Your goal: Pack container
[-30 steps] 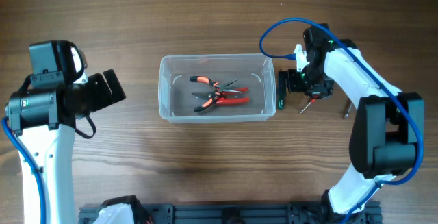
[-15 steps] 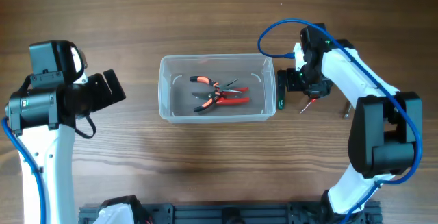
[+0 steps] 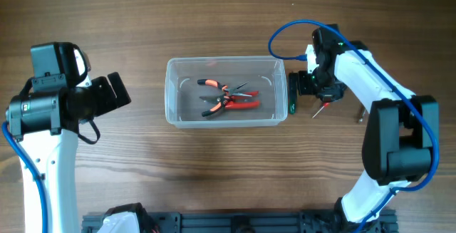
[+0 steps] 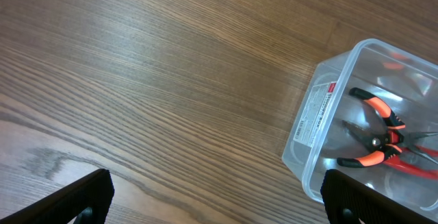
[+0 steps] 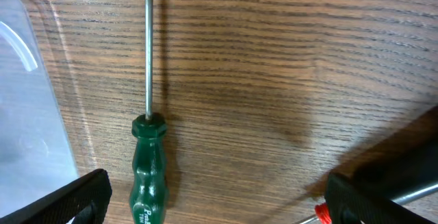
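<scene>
My right gripper isn't ready to close: its fingertips are above the green handle and would miss it now. It should go lower first, then close on the handle.
The clear container [image 3: 171, 90] sits mid-table with orange and red pliers [image 3: 228, 99] inside; it also shows in the left wrist view [image 4: 321, 125]. A green-handled screwdriver [image 5: 148, 172] lies on the wood just right of the container wall [image 5: 27, 114]. My right gripper [image 5: 219, 203] hangs open above the table, the green handle below its fingertips, nearer the left one. A red-handled screwdriver [image 3: 320, 107] lies just right of it. My left gripper [image 4: 219, 200] is open and empty, far left of the container.
A small metal tool [image 3: 360, 115] lies on the table under the right forearm, between gripper and elbow. Bare wooden table [image 3: 228, 169] surrounds the container. A black rail [image 3: 235, 222] runs along the front edge.
The right arm shifted very slightly; nothing else moved.
</scene>
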`<state>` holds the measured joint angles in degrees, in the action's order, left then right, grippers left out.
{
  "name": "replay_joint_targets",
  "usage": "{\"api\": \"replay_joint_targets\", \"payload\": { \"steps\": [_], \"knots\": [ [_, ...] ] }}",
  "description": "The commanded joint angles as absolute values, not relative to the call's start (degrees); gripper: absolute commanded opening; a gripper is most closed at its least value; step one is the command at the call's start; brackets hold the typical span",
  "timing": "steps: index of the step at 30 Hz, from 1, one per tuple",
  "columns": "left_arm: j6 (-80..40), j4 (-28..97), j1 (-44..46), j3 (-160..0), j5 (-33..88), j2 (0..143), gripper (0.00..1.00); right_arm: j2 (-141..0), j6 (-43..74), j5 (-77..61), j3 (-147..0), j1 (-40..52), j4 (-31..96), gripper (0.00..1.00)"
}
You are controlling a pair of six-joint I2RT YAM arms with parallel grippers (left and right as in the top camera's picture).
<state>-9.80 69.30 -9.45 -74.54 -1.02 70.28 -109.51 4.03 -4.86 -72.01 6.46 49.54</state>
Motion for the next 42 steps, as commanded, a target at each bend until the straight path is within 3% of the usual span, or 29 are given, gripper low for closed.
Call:
{"api": "replay_joint_targets", "payload": {
  "steps": [1, 13, 24, 35, 37, 42],
  "knots": [
    [-10.8, 69.3, -9.8, -75.0, -0.9, 70.5, 1.00, -112.9, 4.9, -3.9, -71.5, 7.5, 49.3, 0.99],
    [-10.8, 69.3, -9.8, -75.0, -0.9, 70.5, 1.00, -116.8, 6.4, -3.4, -71.5, 9.4, 47.5, 0.99],
    [-10.8, 69.3, -9.8, -75.0, -1.0, 70.5, 1.00, -116.8, 7.7, -1.2, -71.5, 9.4, 47.3, 0.86],
    [-10.8, 69.3, -9.8, -75.0, -1.0, 70.5, 1.00, -116.8, 7.7, 1.7, -71.5, 9.4, 48.4, 0.85],
    [-10.8, 69.3, -9.8, -75.0, -1.0, 70.5, 1.00, -116.8, 7.9, 1.7, -71.5, 9.4, 48.5, 0.82],
    [-10.8, 69.3, -9.8, -75.0, -1.0, 70.5, 1.00, -116.8, 8.1, 1.7, -71.5, 9.4, 48.9, 0.59]
  ]
}}
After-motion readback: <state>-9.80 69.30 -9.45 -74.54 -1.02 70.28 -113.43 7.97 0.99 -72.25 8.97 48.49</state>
